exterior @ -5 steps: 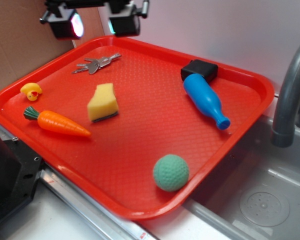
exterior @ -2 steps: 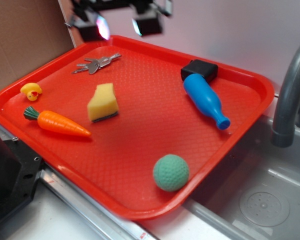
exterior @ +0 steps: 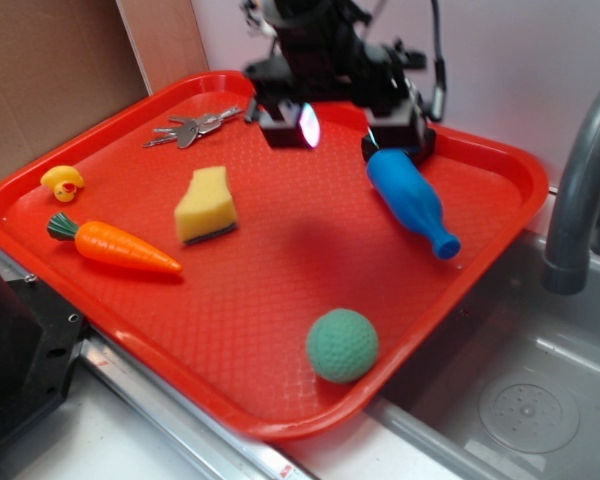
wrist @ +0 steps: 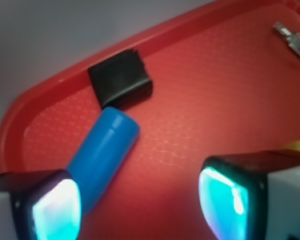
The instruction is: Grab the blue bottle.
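The blue bottle (exterior: 410,200) is outside my fingers, so they'd miss if I closed them now. I should lower my gripper about 5 cm first, then close on the bottle.
The blue bottle (exterior: 410,200) lies on its side at the back right of the red tray (exterior: 270,310), neck pointing to the front right, its fat base against a black block (wrist: 121,79). In the wrist view the blue bottle (wrist: 102,155) runs diagonally, its lower end hidden behind my left finger. My gripper (exterior: 340,125) hangs open just above the tray, left of the bottle's base. Part of the bottle and bare tray floor show between the lit pads of the gripper (wrist: 142,205).
Keys (exterior: 195,125) lie at the back left, with a yellow sponge (exterior: 206,205), a carrot (exterior: 115,245) and a small duck (exterior: 63,183) on the left half. A green ball (exterior: 342,345) sits near the front rim. A grey faucet (exterior: 580,180) and sink (exterior: 520,400) are at the right.
My gripper has moved right and down from above the tray's back left corner to beside the bottle's base. Nothing on the tray has shifted.
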You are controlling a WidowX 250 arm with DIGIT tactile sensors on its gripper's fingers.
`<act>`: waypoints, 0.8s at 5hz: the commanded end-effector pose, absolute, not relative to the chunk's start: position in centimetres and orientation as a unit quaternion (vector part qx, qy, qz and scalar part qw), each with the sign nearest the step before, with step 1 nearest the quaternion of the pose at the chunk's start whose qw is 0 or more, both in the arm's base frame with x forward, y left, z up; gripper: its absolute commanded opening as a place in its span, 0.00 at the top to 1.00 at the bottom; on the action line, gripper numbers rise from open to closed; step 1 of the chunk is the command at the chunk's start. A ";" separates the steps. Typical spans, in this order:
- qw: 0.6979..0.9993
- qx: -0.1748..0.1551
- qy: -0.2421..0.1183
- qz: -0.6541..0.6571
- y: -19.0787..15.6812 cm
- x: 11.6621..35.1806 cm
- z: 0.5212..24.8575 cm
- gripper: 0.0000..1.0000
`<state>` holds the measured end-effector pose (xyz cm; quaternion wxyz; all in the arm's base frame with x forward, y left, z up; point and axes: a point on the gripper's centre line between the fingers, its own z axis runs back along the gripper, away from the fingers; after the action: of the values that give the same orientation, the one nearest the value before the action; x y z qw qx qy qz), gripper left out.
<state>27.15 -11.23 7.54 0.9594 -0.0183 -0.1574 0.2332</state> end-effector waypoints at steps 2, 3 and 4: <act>0.956 0.008 -0.133 0.261 -12.1 31.5 5.5 0.00; 0.957 0.013 -0.088 0.278 -12.1 30.4 3.9 0.02; 0.959 -0.012 -0.023 0.284 -11.6 28.7 3.3 1.00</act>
<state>28.01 -12.13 2.13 0.9597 0.0027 -0.0094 0.2807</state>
